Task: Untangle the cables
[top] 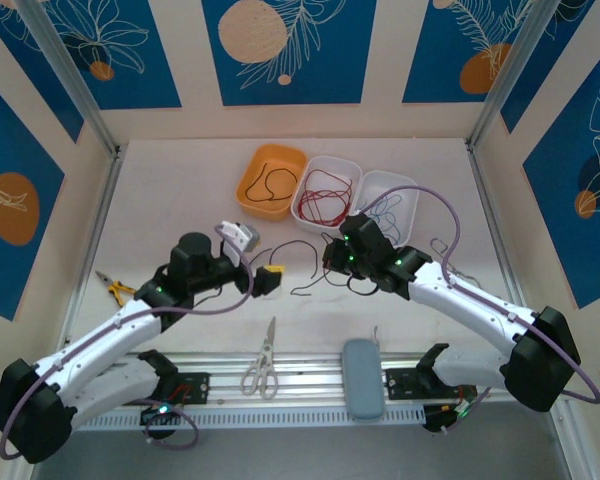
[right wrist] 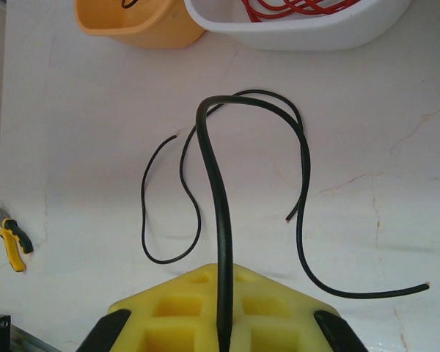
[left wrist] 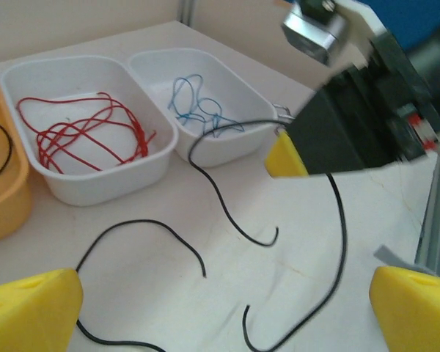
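The black cable's loose part is beside the robot's right gripper. The left gripper needs to grab the black cable there to bring it, untangled from other cables, into the orange bin.
One loose black cable (top: 302,262) lies on the white table between my two grippers. My right gripper (right wrist: 221,284) is shut on one black cable (right wrist: 218,198), which rises out of its yellow fingers, arches over and drops to the table. Other black strands (right wrist: 169,235) curve beside it. In the left wrist view the right gripper (left wrist: 282,158) hangs over the table, black cable (left wrist: 227,202) trailing from it. My left gripper (left wrist: 224,297) is open wide above the black strands (left wrist: 150,227), holding nothing. From above, the left gripper (top: 267,280) faces the right gripper (top: 332,258).
At the back stand an orange bin (top: 252,192) holding a black cable, a white bin (top: 332,163) with red cables (left wrist: 88,132), and a white bin (top: 412,190) with blue cables (left wrist: 198,106). Scissors (top: 262,362), yellow-handled pliers (top: 115,290) and a grey case (top: 362,378) lie near the front.
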{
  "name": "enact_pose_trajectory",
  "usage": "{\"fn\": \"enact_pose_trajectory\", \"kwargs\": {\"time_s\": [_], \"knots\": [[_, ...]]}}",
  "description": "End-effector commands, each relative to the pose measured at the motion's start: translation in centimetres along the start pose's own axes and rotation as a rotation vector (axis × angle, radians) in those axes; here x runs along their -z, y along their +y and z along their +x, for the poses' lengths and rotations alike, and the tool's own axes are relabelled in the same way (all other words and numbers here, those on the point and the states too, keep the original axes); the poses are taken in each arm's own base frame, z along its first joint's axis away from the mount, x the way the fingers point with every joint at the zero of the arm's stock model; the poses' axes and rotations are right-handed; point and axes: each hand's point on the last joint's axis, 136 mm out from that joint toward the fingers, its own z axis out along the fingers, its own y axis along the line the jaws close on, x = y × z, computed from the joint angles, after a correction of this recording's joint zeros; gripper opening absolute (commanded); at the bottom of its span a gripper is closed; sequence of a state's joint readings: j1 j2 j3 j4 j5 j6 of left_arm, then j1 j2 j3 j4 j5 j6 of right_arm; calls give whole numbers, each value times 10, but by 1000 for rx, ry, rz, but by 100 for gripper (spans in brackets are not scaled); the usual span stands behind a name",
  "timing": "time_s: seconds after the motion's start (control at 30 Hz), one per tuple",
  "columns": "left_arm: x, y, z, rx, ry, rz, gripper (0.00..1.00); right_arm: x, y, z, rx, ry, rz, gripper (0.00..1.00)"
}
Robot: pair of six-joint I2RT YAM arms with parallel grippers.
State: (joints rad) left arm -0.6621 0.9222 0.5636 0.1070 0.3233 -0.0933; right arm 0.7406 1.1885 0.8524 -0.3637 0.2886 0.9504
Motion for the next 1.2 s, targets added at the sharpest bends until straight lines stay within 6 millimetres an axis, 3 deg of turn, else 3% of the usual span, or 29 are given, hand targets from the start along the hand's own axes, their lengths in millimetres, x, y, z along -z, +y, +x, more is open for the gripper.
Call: {"fn": "enact_pose_trajectory", "kwargs": {"time_s": [0.0, 0.13, 0.27, 0.53, 0.83, 1.17], "knots": [[-1, -12, 4, -102, -18, -2, 100, 3, 10, -4, 2, -6, -20, 0], [-12, -28, 17, -177, 22, 12, 98, 3, 12, -4, 0, -5, -24, 0], [-30, -30, 28, -196, 90, 20, 93, 3, 12, -3, -3, 0, -26, 0], [-50, -52, 38, -219, 106, 133, 86, 4, 10, -2, -9, 1, -19, 0], [-64, -44, 47, -223, 150, 101, 76, 3, 12, -2, -17, 6, -29, 0], [-87, -49, 42, -226, 169, 137, 54, 1, 15, 0, -36, 18, -43, 0]]}}
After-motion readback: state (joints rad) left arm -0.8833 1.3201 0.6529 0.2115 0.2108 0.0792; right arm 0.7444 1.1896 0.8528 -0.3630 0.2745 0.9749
